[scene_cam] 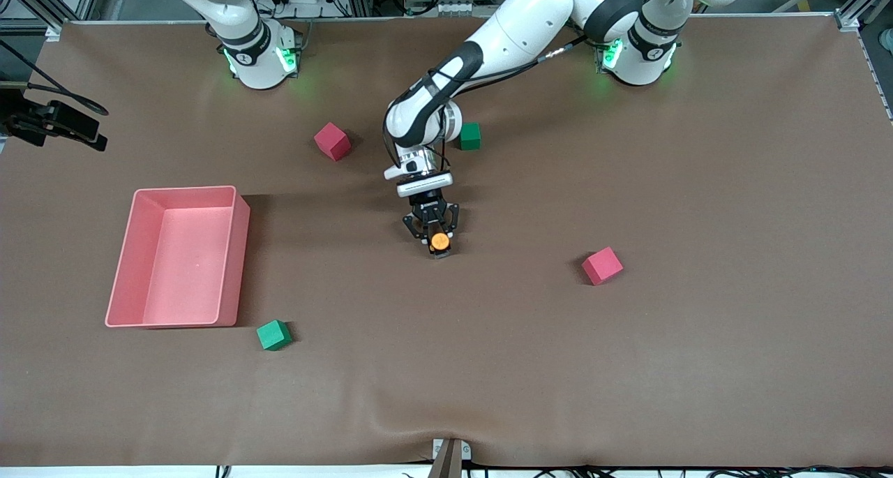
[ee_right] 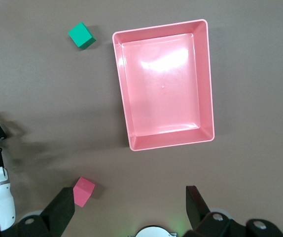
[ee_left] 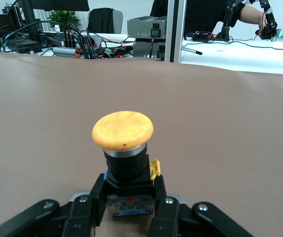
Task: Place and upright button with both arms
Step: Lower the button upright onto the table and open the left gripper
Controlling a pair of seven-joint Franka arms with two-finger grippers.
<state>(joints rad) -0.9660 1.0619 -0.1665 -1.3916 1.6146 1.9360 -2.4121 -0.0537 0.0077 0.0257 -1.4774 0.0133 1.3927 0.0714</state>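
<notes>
The button's dark base (scene_cam: 439, 252) sits low on the brown tabletop beneath its upright cap, so it is time for my left gripper to release the button now.
The button (scene_cam: 439, 241) has a round orange cap on a dark body and stands upright on the brown table, near the table's middle. My left gripper (scene_cam: 437, 243) reaches down from its arm and is shut on the button's black body, low at the table. In the left wrist view the cap (ee_left: 123, 130) faces up and my left gripper (ee_left: 129, 190) has its fingers (ee_left: 161, 197) pressed on both sides of the body. My right gripper (ee_right: 130, 210) is open and empty, held high over the table near the right arm's base, waiting.
A pink tray (scene_cam: 185, 189) lies toward the right arm's end, also in the right wrist view (ee_right: 161, 27). Pink cubes (scene_cam: 332, 141) (scene_cam: 602, 265) and green cubes (scene_cam: 469, 135) (scene_cam: 273, 335) are scattered around. The table mat (scene_cam: 446, 394) ripples near the front edge.
</notes>
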